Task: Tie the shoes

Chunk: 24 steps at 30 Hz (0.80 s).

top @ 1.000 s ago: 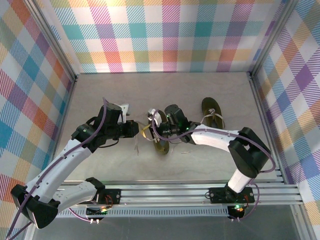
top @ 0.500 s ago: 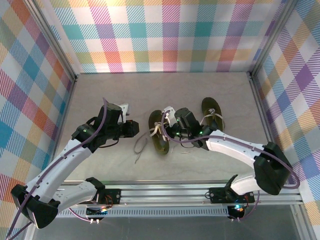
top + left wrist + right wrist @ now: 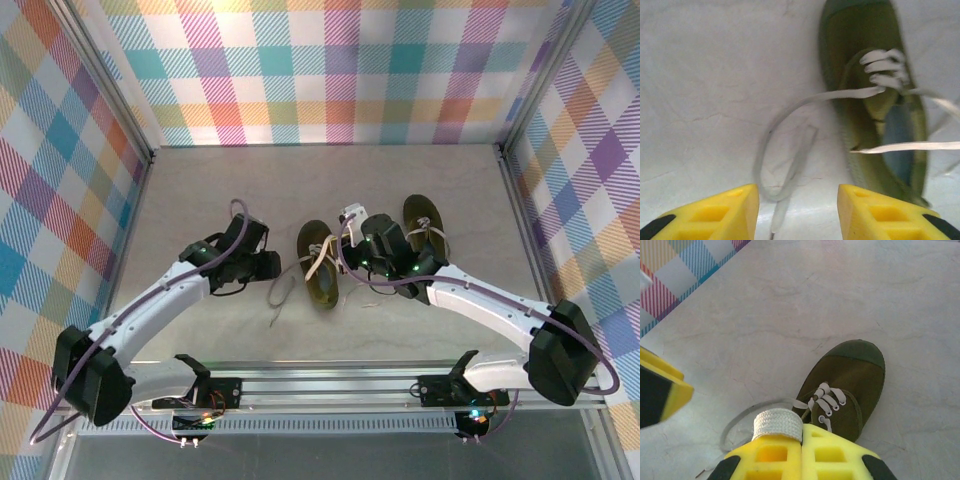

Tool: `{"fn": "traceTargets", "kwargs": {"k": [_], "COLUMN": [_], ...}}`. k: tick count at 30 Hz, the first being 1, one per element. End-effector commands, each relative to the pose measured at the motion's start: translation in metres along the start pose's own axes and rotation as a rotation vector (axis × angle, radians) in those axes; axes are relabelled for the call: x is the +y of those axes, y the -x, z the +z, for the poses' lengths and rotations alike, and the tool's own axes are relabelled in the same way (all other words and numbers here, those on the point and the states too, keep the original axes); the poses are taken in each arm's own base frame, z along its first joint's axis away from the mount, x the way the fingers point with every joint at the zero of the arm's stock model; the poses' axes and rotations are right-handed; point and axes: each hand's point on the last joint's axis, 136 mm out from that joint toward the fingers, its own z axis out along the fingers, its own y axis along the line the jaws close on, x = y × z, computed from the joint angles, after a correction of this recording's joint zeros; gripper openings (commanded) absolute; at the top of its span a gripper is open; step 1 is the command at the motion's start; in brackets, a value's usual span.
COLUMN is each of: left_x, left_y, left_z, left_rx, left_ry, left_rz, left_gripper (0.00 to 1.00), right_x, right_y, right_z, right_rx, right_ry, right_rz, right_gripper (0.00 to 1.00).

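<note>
The left gripper will grab the loose lace next so the other lace can wrap around it for tying, and it will take the loose lace at its loop's bend (image 3: 272,303) (image 3: 772,195).
Two dark olive shoes lie mid-table: the left shoe (image 3: 320,265) (image 3: 860,95) (image 3: 847,385) and the right shoe (image 3: 426,226), which has a lace bow across it. My right gripper (image 3: 348,232) (image 3: 801,432) hovers at the left shoe's right side, shut on a pale braided lace (image 3: 777,424) of that shoe. The shoe's other lace (image 3: 280,290) (image 3: 785,160) lies in a loose loop on the table. My left gripper (image 3: 270,265) (image 3: 799,212) is open just above that loop, with nothing between its yellow fingers (image 3: 715,215).
The plain pale tabletop (image 3: 200,190) is walled by checked panels (image 3: 330,70) on three sides. A metal rail (image 3: 330,385) runs along the near edge by the arm bases. My left gripper's finger (image 3: 660,390) shows at the left of the right wrist view.
My left gripper has opened and the lace it held now lies looped on the table. My right gripper has drawn right, away from the left shoe, with its lace still pinched.
</note>
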Motion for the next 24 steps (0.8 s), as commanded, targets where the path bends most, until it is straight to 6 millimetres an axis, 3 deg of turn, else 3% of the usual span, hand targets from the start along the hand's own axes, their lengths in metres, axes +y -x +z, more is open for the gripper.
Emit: {"fn": "traceTargets", "kwargs": {"k": [1,7,15,24], "left_x": [0.018,0.036,0.024,0.034], "left_y": [-0.008,-0.033,-0.051,-0.056], "left_z": [0.018,0.045,0.076,0.088], "left_rx": [0.012,0.083,0.14,0.142], "left_ry": [0.102,0.212,0.227,0.284], "left_rz": [-0.042,-0.08,-0.062,-0.079], "left_gripper": [0.47,0.42,0.39,0.34], "right_x": [-0.001,0.0,-0.005,-0.008], "right_y": [0.023,0.024,0.021,0.019], "right_z": [-0.001,0.003,0.001,-0.001], "right_rx": [-0.037,-0.031,-0.024,-0.023], "right_ry": [-0.015,-0.01,-0.02,-0.024], "right_rz": [0.052,0.059,0.068,0.074], "right_gripper": [0.0,0.0,0.0,0.0]}}
